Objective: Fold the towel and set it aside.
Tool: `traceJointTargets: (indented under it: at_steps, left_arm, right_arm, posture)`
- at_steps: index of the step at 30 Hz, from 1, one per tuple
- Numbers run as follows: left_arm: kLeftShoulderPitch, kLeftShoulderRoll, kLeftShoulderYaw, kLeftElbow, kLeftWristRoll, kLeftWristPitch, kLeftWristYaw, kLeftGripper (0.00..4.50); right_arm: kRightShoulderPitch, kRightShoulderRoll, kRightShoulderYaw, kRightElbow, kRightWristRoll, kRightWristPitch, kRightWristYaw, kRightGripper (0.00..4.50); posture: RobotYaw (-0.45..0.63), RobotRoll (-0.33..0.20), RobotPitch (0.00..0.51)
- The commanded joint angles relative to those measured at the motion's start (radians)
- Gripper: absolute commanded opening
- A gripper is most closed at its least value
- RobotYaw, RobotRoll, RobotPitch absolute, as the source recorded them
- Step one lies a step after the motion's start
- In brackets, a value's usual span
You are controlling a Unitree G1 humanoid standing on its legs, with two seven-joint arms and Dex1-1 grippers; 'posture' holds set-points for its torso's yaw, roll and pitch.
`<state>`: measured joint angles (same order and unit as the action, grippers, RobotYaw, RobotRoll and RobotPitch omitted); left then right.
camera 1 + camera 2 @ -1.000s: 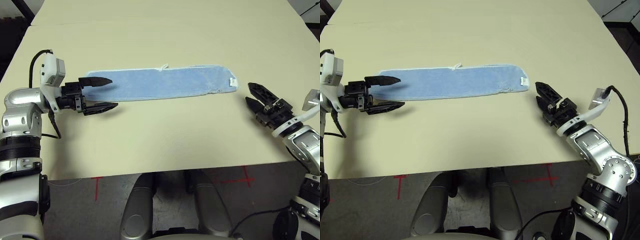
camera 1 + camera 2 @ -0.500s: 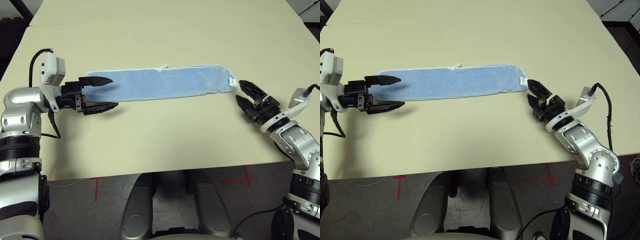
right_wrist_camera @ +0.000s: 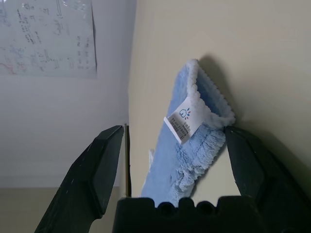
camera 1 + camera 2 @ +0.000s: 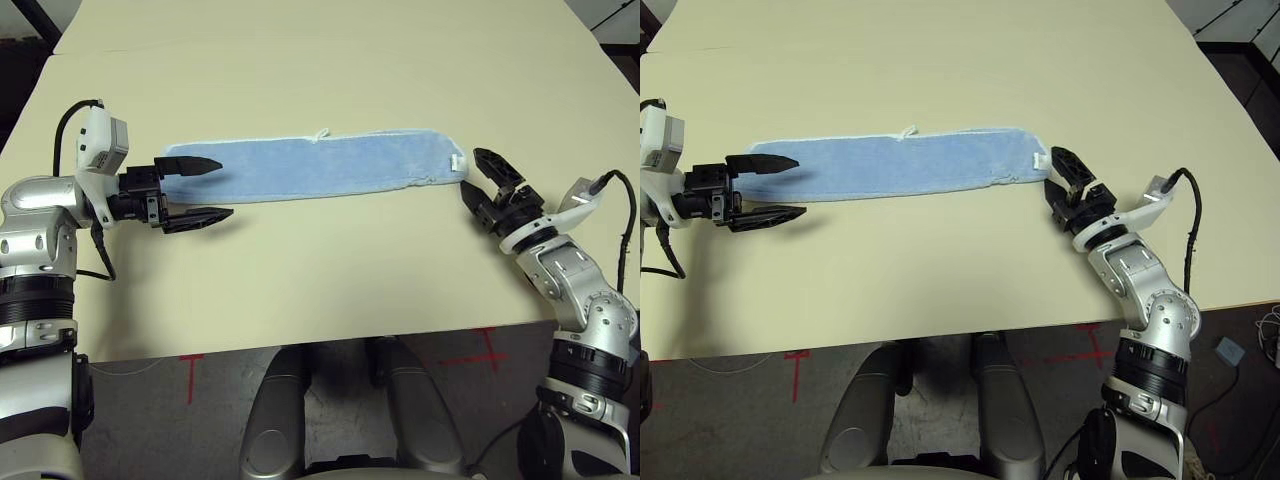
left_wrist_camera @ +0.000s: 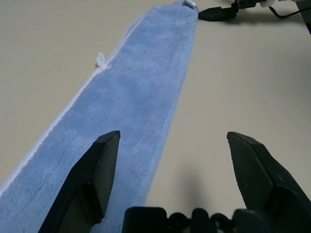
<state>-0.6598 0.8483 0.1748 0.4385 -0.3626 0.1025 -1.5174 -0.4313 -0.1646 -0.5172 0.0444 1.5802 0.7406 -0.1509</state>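
Note:
The towel's tagged end (image 4: pixel 460 166) stands up off the table while the towel's long strip (image 4: pixel 320 168) lies flat, so my right gripper needs to pinch that end next.
The towel (image 4: pixel 320 165) is a light blue strip, folded lengthwise, lying flat across the cream table (image 4: pixel 330 270). A white loop (image 4: pixel 322 133) sticks out of its far edge and a white tag (image 3: pixel 182 121) sits at its right end. My left gripper (image 4: pixel 222 187) is open at the towel's left end, one finger over the cloth (image 5: pixel 141 97) and the other over bare table on the near side. My right gripper (image 4: pixel 472 172) is open right at the towel's right end, with the tagged corner between its fingers (image 3: pixel 109 145). Nothing is held.
The table's front edge (image 4: pixel 330 338) runs just below both arms, with red tape marks (image 4: pixel 190 362) on the floor beyond it. Bare table lies in front of and behind the towel. A handwritten sheet (image 3: pixel 48 36) hangs on the wall.
My right gripper has moved left and forward across the table until it reached the towel's tagged end. The left gripper and the towel have stayed put.

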Motion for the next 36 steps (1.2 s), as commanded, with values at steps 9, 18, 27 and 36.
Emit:
traceJointTargets:
  at_steps: [9,18,27,36]
  left_arm:
    - [0.016,0.011,-0.015,-0.02,-0.007,0.0,-0.005,4.46]
    - [0.026,0.012,-0.014,-0.016,-0.007,-0.008,-0.011,4.46]
    - [0.04,0.007,-0.012,-0.023,-0.01,-0.003,-0.003,4.46]
    - [0.031,0.008,-0.016,-0.023,-0.008,0.004,0.003,4.46]
  right_arm:
    - [-0.016,0.01,0.021,0.068,-0.056,-0.017,-0.004,4.5]
    - [0.061,0.037,0.007,-0.113,0.069,-0.037,-0.191,4.5]
    - [0.094,0.039,0.04,-0.204,0.174,-0.117,-0.329,4.5]
    - [-0.013,0.051,0.088,-0.051,0.058,-0.177,-0.233,4.5]
  posture:
    - [0.08,0.0,0.321]
    - [0.08,0.0,0.332]
    - [0.07,0.0,0.34]
    - [0.08,0.0,0.34]
